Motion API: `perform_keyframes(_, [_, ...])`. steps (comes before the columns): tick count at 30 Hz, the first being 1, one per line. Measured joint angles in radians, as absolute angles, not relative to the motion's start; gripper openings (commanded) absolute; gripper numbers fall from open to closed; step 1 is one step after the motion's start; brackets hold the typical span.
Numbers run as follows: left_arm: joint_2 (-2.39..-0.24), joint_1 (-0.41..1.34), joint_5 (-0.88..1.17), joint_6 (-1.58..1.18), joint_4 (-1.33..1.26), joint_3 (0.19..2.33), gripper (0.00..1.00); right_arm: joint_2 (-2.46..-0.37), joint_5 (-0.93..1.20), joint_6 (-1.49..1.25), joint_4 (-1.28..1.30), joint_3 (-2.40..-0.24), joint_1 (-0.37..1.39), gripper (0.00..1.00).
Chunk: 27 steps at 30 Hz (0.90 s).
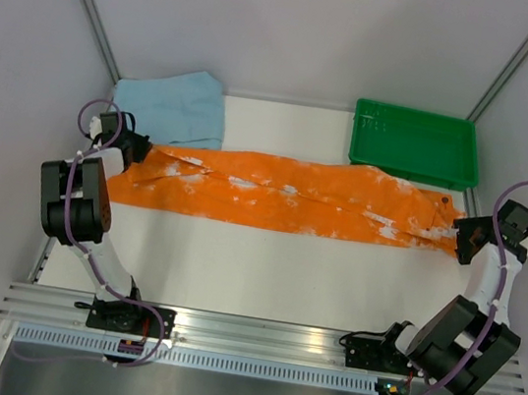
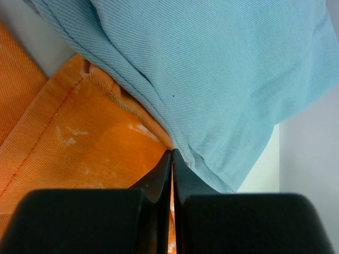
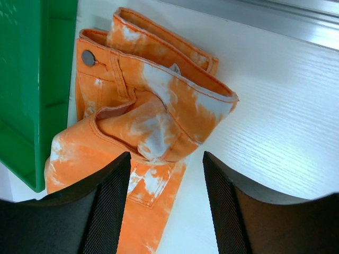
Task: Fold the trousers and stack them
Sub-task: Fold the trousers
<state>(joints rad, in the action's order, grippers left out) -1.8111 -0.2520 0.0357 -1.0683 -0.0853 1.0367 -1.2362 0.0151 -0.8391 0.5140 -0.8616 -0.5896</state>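
Observation:
My right gripper should stretch and fold the orange trousers lengthwise, so next it needs to take hold of the orange trousers' near edge [image 3: 200,137] beside their rumpled waistband [image 3: 153,106], opposite my left gripper.
Orange bleach-spotted trousers [image 1: 284,196] lie stretched across the table from left to right. My left gripper [image 1: 138,150] is at their leg end, next to the folded light blue trousers [image 1: 173,107]. In the left wrist view my left gripper [image 2: 172,154] is shut, with a thin strip of the orange cloth [image 2: 79,143] pinched between the jaws and the blue trousers [image 2: 212,69] just beyond. My right gripper [image 1: 467,238] is at the waistband end. In the right wrist view it [image 3: 165,174] is open and empty, just short of the rumpled waistband [image 3: 153,106] with its button [image 3: 88,58].
A green tray [image 1: 413,142] stands at the back right, touching the trousers' waist end; its wall [image 3: 32,95] shows at the left of the right wrist view. Grey enclosure walls stand on both sides. An aluminium rail [image 1: 253,335] runs along the near edge.

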Motion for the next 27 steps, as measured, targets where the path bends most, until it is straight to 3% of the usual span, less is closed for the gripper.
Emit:
perform_keyframes(13, [-1.808,-0.253,0.036,-1.063,-0.09,1.024,0.02,-1.238,-0.015,-0.883,0.466,-0.745,-0.59,0.61])
perform_keyframes(19, [-1.788,-0.274,0.056,-1.05,-0.088,1.011,0.02,-1.374,-0.016,-0.859,0.404,-0.778,-0.591,0.33])
perform_keyframes(20, [-1.784,-0.278,0.059,-1.048,-0.085,1.01,0.02,-1.386,-0.018,-0.849,0.403,-0.792,-0.591,0.17])
perform_keyframes(22, [-1.774,-0.284,0.065,-1.041,-0.082,1.01,0.02,-1.392,-0.026,-0.828,0.398,-0.82,-0.591,0.01])
perform_keyframes(27, [-1.753,-0.287,0.083,-1.026,-0.079,1.01,0.02,-1.39,-0.048,-0.778,0.366,-0.878,-0.59,0.0])
